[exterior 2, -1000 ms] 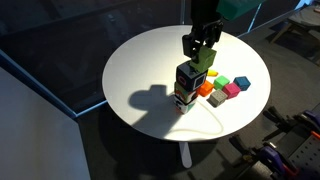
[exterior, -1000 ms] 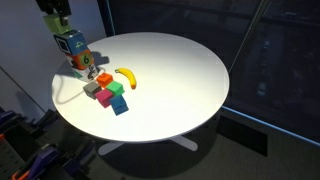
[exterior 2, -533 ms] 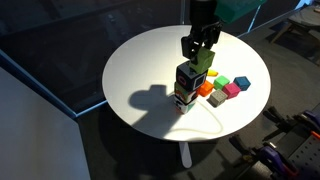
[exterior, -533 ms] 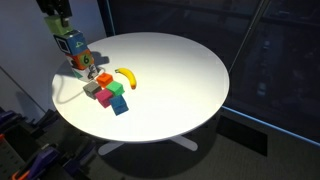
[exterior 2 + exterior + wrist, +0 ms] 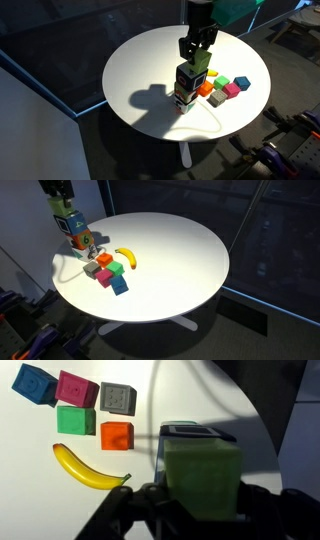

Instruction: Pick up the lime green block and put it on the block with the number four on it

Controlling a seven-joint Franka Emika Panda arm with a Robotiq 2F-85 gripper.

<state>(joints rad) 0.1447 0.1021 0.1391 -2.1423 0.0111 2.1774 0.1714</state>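
Observation:
The lime green block (image 5: 203, 61) is right above the teal-blue block and the gap is closed, so it would land there. I need to release the lime green block from my gripper.
My gripper (image 5: 199, 52) is shut on the lime green block (image 5: 203, 61) and holds it just over a short stack of blocks. In the wrist view the lime green block (image 5: 201, 477) fills the space between my fingers (image 5: 200, 500). The top of the stack is the teal-blue block with white edges, the number four block (image 5: 72, 223), also in the exterior view (image 5: 187, 78) and partly hidden under the green block in the wrist view (image 5: 185, 430). It rests on an orange patterned block (image 5: 81, 242). I cannot tell whether the green block touches the stack.
A round white table (image 5: 180, 250) holds a yellow banana (image 5: 125, 256) and a cluster of loose cubes beside the stack: orange (image 5: 117, 435), dark green (image 5: 75, 421), grey (image 5: 117, 398), pink (image 5: 77, 387), blue (image 5: 34, 383). The stack stands near the table's edge.
My gripper with the lime green block has shifted very slightly over the stack. Nothing else has moved.

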